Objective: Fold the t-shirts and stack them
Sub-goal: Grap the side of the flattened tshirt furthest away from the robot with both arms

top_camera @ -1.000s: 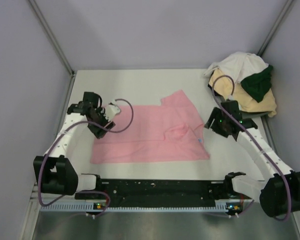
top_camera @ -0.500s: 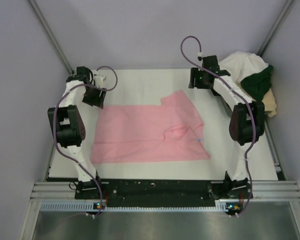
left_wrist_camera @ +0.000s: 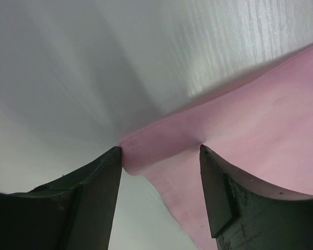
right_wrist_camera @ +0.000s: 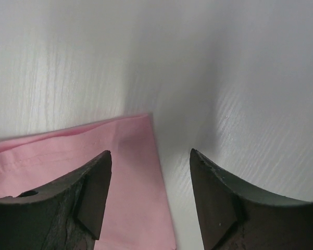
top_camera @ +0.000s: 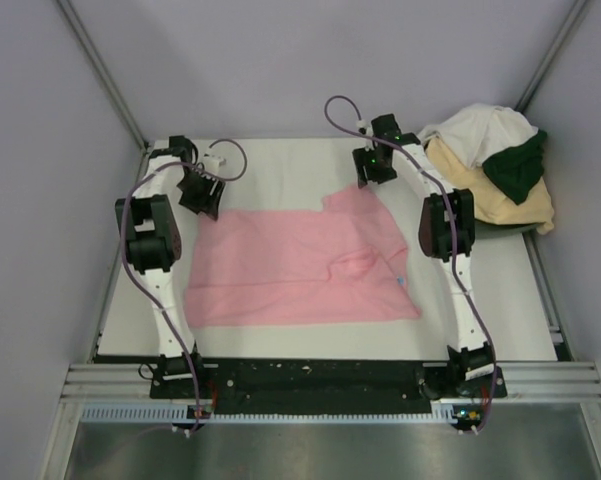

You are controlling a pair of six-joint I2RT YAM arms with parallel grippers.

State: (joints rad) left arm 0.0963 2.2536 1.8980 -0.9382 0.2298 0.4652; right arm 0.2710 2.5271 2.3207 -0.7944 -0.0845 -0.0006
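Observation:
My left gripper closes on the t-shirt's pink corner (top_camera: 211, 218) (left_wrist_camera: 157, 151) next, since its fingers are down at the t-shirt with the corner between them.
A light pink t-shirt (top_camera: 295, 265) lies spread on the white table. My left gripper (top_camera: 202, 203) is open over its far left corner; in the left wrist view the pink corner (left_wrist_camera: 161, 148) sits between the open jaws (left_wrist_camera: 159, 156). My right gripper (top_camera: 370, 178) is open over the shirt's far right corner; in the right wrist view that corner (right_wrist_camera: 135, 140) lies between the open jaws (right_wrist_camera: 151, 161), nearer the left finger. A heap of white (top_camera: 477, 128), dark green (top_camera: 517, 165) and pale tan (top_camera: 480, 192) t-shirts lies at the back right.
The white table (top_camera: 280, 165) is enclosed by pale walls with metal corner posts (top_camera: 105, 75). A metal rail (top_camera: 320, 385) runs along the near edge by the arm bases.
Both arms have reached from the shirt's sides out to the far edge. The left gripper has come down on the far left corner, the right on the far right corner.

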